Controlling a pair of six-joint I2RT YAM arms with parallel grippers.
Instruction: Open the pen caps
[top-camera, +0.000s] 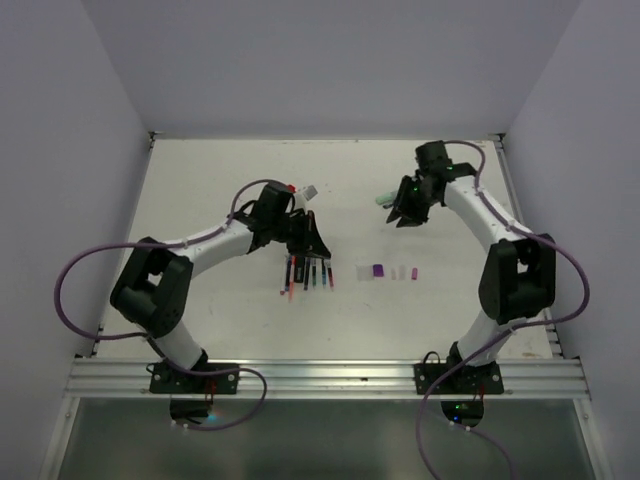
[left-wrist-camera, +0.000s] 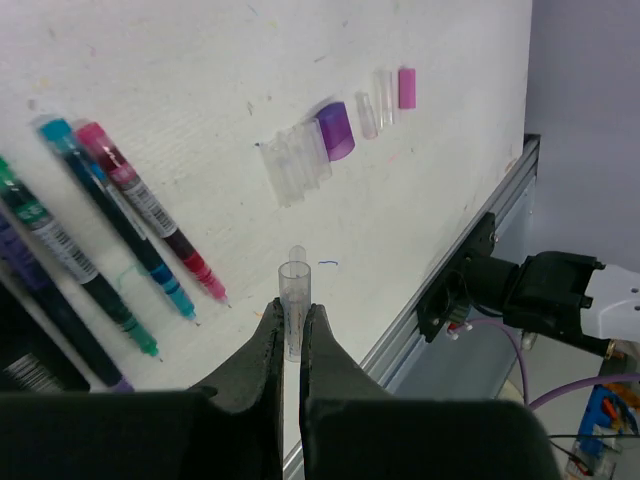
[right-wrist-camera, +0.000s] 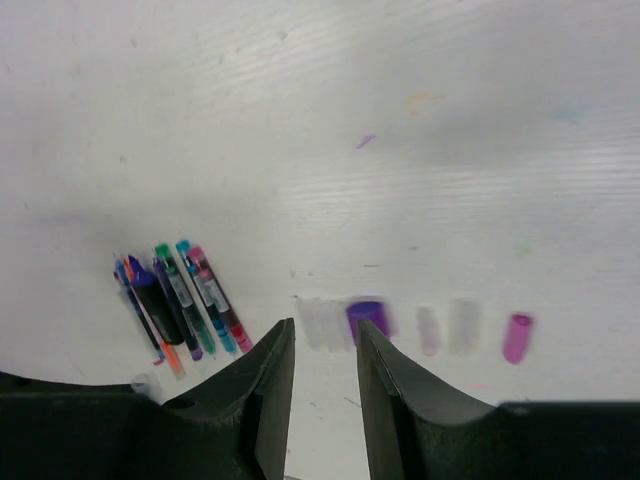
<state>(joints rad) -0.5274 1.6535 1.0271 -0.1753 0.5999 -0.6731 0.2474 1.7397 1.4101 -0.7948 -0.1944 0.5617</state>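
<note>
My left gripper should stay closed for now, because the tube (left-wrist-camera: 294, 285) is above the table by the pens and would fall short of the row of clear caps if I let go now. I should lower the tube about 7 cm and move it about 6 cm to the right first, then let go.
My left gripper (left-wrist-camera: 292, 318) (top-camera: 303, 238) hovers just above the pens, shut on a thin clear plastic tube (left-wrist-camera: 294, 285) with an open end. Whether that tube is a pen body or a cap I cannot tell. Several pens (left-wrist-camera: 135, 215) (top-camera: 308, 272) (right-wrist-camera: 190, 295) lie side by side on the white table. To their right is a row of pen caps: clear ones (left-wrist-camera: 295, 165) (right-wrist-camera: 322, 322), a purple one (left-wrist-camera: 337, 130) (top-camera: 379, 270) (right-wrist-camera: 368, 318) and a pink one (left-wrist-camera: 407, 87) (right-wrist-camera: 517, 337). High over the caps, my right gripper (right-wrist-camera: 322, 335) (top-camera: 405, 213) stands open and empty.
An aluminium rail (top-camera: 330, 378) (left-wrist-camera: 470, 250) runs along the table's near edge, with the right arm's base (left-wrist-camera: 545, 295) bolted to it. White walls close in the left, back and right sides. A small pale-green piece (top-camera: 381, 200) shows beside the right gripper.
</note>
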